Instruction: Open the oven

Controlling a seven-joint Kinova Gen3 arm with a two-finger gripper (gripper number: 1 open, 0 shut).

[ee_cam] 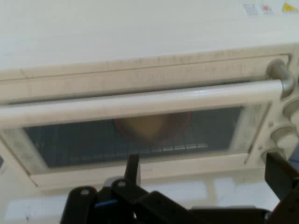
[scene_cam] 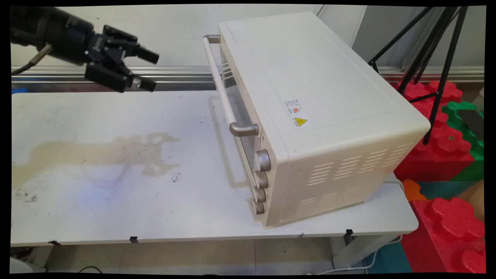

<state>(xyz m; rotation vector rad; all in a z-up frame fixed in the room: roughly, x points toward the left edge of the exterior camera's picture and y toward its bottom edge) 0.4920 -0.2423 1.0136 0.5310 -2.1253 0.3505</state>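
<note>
My gripper should close its fingers and hook them behind the door handle's long pale bar [ee_cam: 140, 103] next, to open the toaster oven's door [ee_cam: 93, 144].
A cream toaster oven [scene_cam: 310, 97] stands on the right half of the white table [scene_cam: 116, 201], its door shut and facing left. The door carries a long pale handle [scene_cam: 221, 85] with several metal knobs [scene_cam: 262, 159] beside it. My gripper [scene_cam: 153, 72] hangs in the air to the left of the handle, well apart from it, open and empty, its fingers pointing at the door. In the hand view the handle [ee_cam: 140, 103] runs across the glass door, and behind the glass a round brownish dish [ee_cam: 152, 127] shows dimly on the rack. The gripper [ee_cam: 205, 177] is at the bottom.
The arm's brownish shadow [scene_cam: 97, 151] falls over the table's left half. Black tripod legs [scene_cam: 438, 58] stand behind the oven's right end. Red and green foam blocks [scene_cam: 445, 147] are piled on the floor past the table's right edge.
</note>
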